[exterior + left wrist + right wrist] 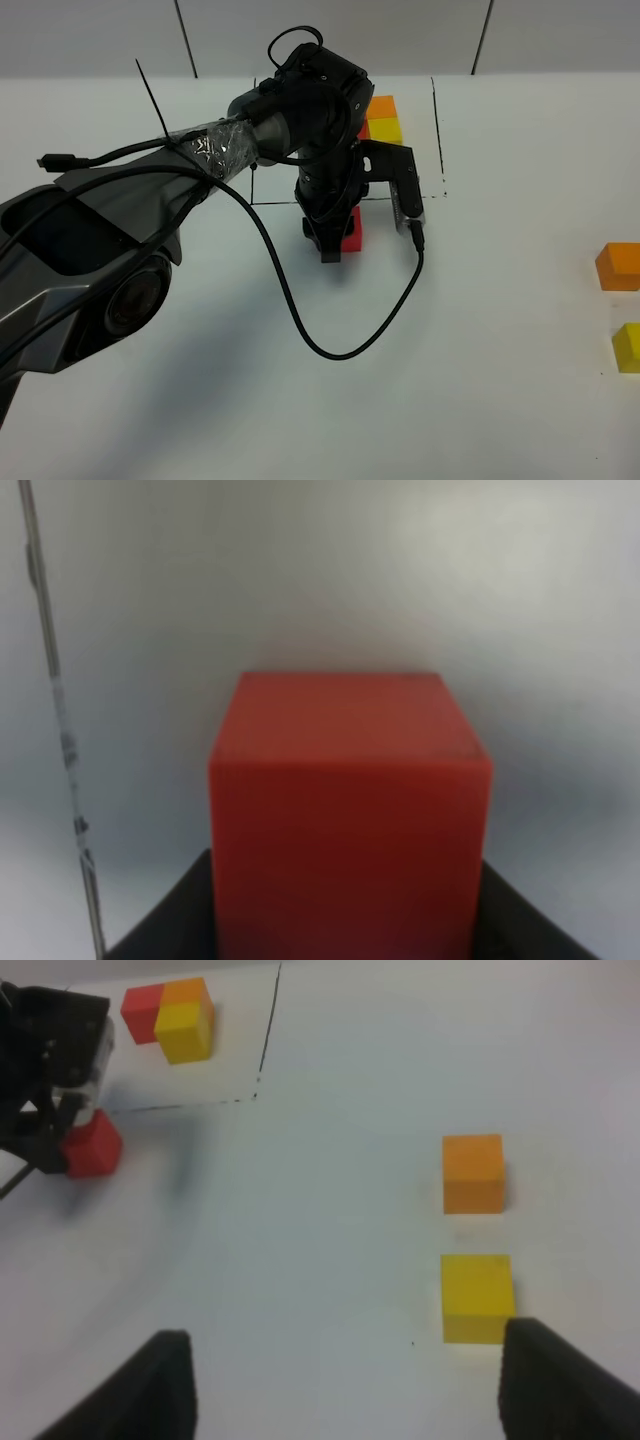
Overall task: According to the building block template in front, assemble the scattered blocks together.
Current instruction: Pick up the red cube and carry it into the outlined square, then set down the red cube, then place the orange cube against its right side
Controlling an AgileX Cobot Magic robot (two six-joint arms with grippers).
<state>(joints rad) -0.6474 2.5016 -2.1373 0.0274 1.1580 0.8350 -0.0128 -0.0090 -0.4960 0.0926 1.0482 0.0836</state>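
The lower edge of the red cube sits squarely on the white tabletop, so I will open my left gripper now, and the cube would stay flat there.
The template (382,119) is a joined red, orange and yellow trio inside a thin black frame (437,130) at the back; my left arm hides part of it. It also shows in the right wrist view (170,1015). My left gripper (338,238) is shut on the red cube (351,228), just in front of the frame's front line. The red cube fills the lower middle of the left wrist view (350,810). The orange cube (618,266) and the yellow cube (628,347) lie apart at the far right. My right gripper (345,1390) is open, high above the table and well back from the yellow cube (478,1297) and the orange cube (473,1172).
The left arm's black cable (330,350) loops over the white table in front of the red cube. The frame's drawn line (60,730) runs beside the red cube in the left wrist view.
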